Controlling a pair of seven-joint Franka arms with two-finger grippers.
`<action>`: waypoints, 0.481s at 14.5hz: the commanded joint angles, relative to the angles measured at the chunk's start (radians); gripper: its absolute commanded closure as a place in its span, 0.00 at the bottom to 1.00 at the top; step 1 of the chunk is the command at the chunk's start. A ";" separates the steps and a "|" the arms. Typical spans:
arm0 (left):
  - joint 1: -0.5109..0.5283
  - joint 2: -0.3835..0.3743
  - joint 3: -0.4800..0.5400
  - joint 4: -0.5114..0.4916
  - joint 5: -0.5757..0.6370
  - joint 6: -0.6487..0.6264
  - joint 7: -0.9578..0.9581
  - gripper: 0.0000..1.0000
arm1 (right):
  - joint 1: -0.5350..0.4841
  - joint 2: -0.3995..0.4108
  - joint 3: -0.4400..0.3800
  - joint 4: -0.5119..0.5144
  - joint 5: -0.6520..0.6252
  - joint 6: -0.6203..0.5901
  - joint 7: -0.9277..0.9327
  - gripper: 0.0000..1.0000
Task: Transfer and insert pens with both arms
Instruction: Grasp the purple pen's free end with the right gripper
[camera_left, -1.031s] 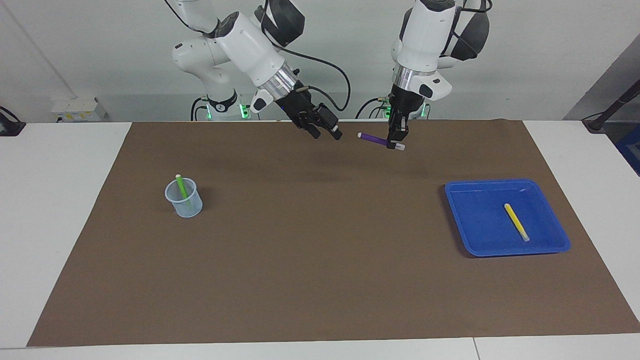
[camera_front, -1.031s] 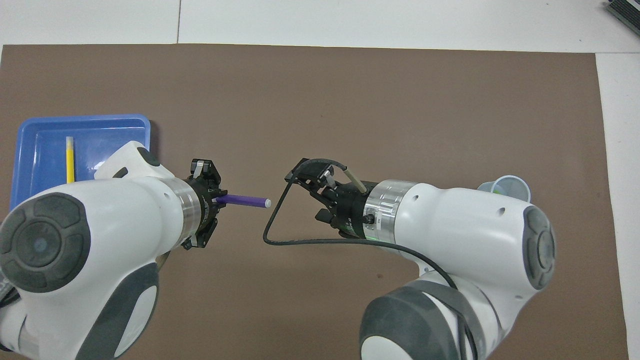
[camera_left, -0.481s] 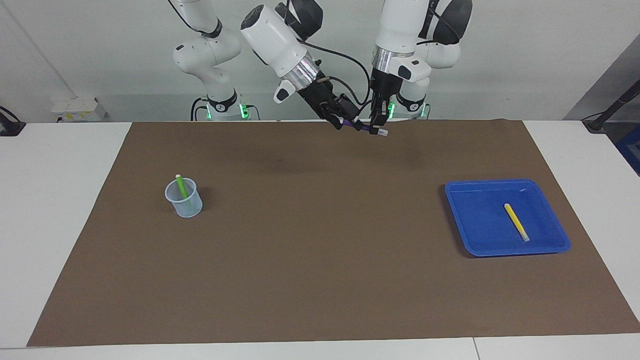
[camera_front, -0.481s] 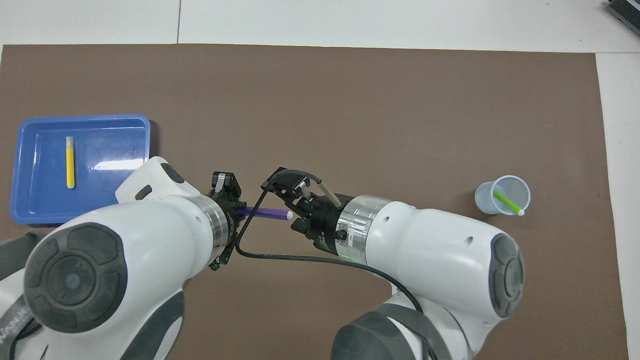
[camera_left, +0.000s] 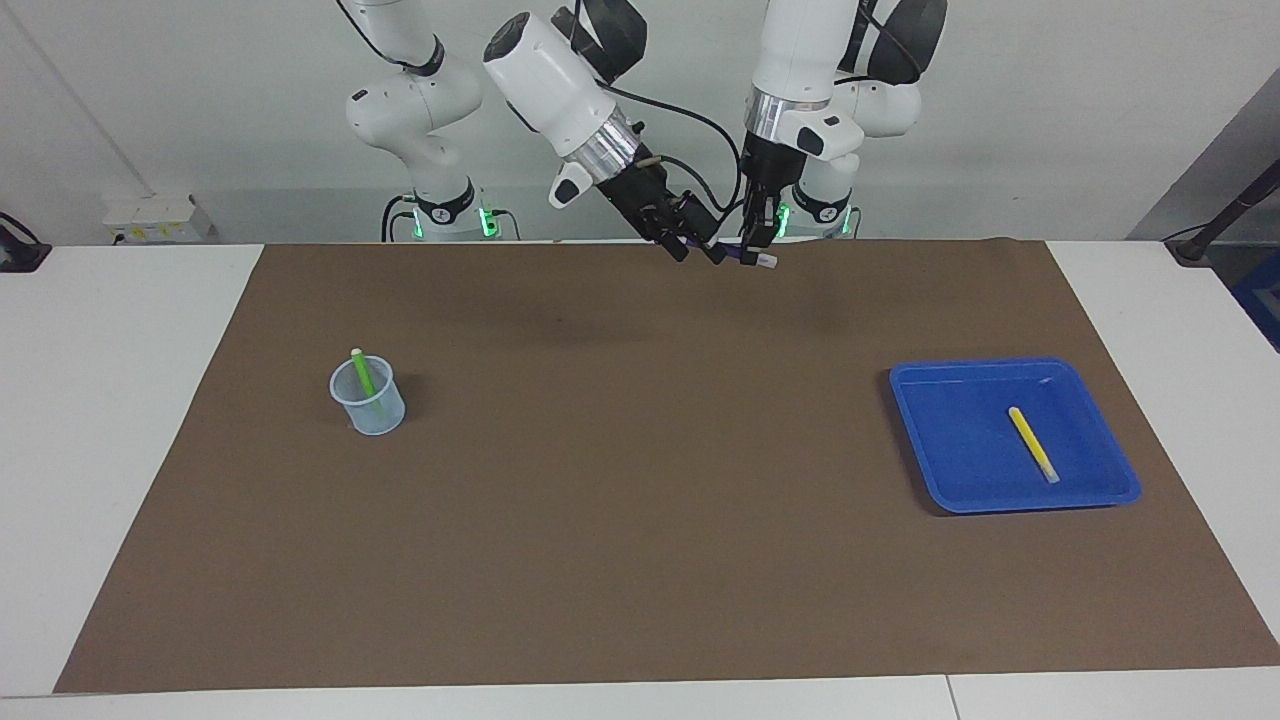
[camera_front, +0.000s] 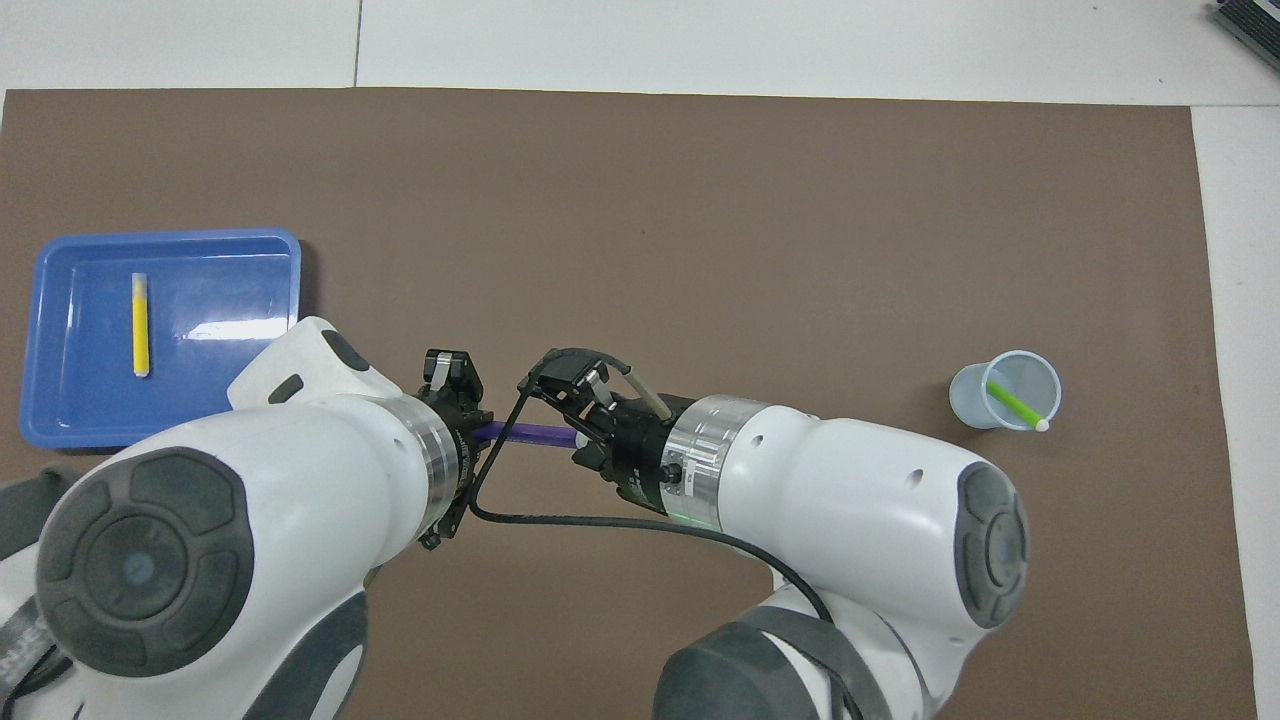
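My right gripper is to grab the purple pen by its loose end (camera_front: 561, 437) next. It can then carry the pen on to the cup (camera_front: 1004, 389).
My left gripper (camera_left: 758, 250) points down over the mat's edge by the robots, shut on the purple pen (camera_left: 738, 256) near its pale cap end. The pen (camera_front: 530, 434) lies level and points toward the right arm. My right gripper (camera_left: 700, 248) comes in slantwise and stands open, one finger on each side of the pen's free end (camera_front: 578, 432). The green pen (camera_left: 363, 375) leans in a clear cup (camera_left: 372, 410) toward the right arm's end. The yellow pen (camera_left: 1032, 444) lies in a blue tray (camera_left: 960, 475) toward the left arm's end.
A brown mat (camera_left: 640, 520) covers most of the white table. The cup (camera_front: 975, 395) and the tray (camera_front: 230, 290) sit apart near the mat's two ends. A black cable (camera_front: 520, 515) loops under the right wrist.
The left gripper rose and both grippers drew together. The right gripper has moved onto the purple pen's free end and narrowed a little. The left gripper keeps its hold.
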 joint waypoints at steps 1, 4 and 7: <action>-0.003 -0.010 0.005 0.007 -0.008 -0.028 -0.013 0.88 | 0.005 -0.012 -0.002 -0.010 0.025 -0.032 -0.013 0.12; -0.003 -0.010 0.003 0.006 -0.008 -0.026 -0.013 0.88 | 0.003 -0.012 -0.002 -0.009 0.025 -0.035 -0.004 0.16; -0.003 -0.017 0.003 0.003 -0.008 -0.026 -0.013 0.88 | 0.003 -0.012 -0.002 -0.007 0.026 -0.046 0.002 0.28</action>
